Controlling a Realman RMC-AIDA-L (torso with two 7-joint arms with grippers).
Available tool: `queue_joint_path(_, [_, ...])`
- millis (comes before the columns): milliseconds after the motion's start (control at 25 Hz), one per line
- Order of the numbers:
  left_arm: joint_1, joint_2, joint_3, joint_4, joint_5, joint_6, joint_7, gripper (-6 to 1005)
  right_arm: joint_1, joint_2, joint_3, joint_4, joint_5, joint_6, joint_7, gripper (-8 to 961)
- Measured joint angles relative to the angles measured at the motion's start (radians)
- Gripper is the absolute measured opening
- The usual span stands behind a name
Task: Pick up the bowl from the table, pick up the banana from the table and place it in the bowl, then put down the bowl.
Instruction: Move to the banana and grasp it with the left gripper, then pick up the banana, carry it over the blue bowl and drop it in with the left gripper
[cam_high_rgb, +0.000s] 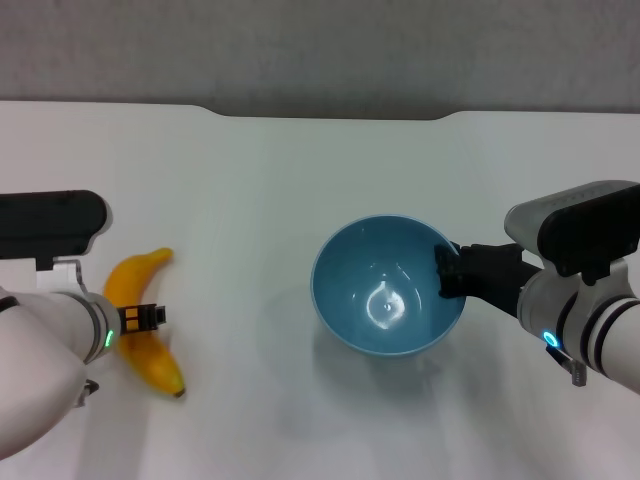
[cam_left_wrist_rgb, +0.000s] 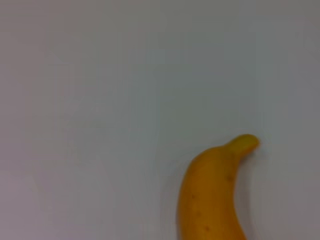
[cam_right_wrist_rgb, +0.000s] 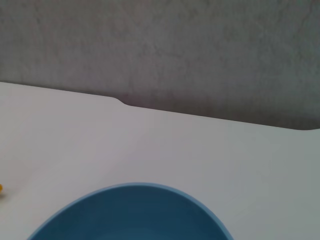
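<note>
My left gripper's fingers reach down around the banana's middle (cam_high_rgb: 140, 340), low over the table, so it is time to close them on the banana now.
The light-blue bowl (cam_high_rgb: 385, 300) is in the middle of the white table (cam_high_rgb: 250, 180), and a soft shadow under it suggests it is slightly raised. My right gripper (cam_high_rgb: 447, 272) is shut on the bowl's right rim. The right wrist view shows the bowl's rim (cam_right_wrist_rgb: 130, 215) close up. The yellow-orange banana (cam_high_rgb: 135, 283) lies on the table at the left, dark tip toward me. My left gripper (cam_high_rgb: 146, 317) is right over the banana's middle. The left wrist view shows one end of the banana (cam_left_wrist_rgb: 210, 200) on the table.
The table's far edge has a notch (cam_high_rgb: 330, 113) against a grey wall; it also shows in the right wrist view (cam_right_wrist_rgb: 122, 102). Bare white tabletop lies between the banana and the bowl.
</note>
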Motion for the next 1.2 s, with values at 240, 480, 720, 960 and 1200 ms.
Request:
queue_joint_path(240, [-0.003, 0.0, -0.003, 0.012, -0.002, 0.0, -0.003, 767, 0.0, 0.0, 0.0, 0.0, 0.0, 0.0, 0.0, 44])
queue_joint_path(480, [-0.005, 0.0, 0.002, 0.009, -0.001, 0.0, 0.005, 533, 0.0, 0.0, 0.0, 0.002, 0.0, -0.001, -0.001, 44])
queue_joint_path(720, [0.02, 0.004, 0.001, -0.059, 0.0, -0.001, 0.029, 520, -0.003, 0.0, 0.0, 0.007, 0.002, -0.01, 0.0, 44])
queue_joint_path(960, [0.176, 0.008, -0.046, -0.358, -0.008, -0.038, 0.131, 527, -0.009, 0.0, 0.002, 0.01, 0.006, -0.018, 0.002, 43])
queue_joint_path(1200, [0.295, 0.008, -0.026, -0.488, -0.011, -0.221, 0.155, 534, -0.009, 0.0, 0.001, 0.032, 0.009, -0.046, 0.007, 43])
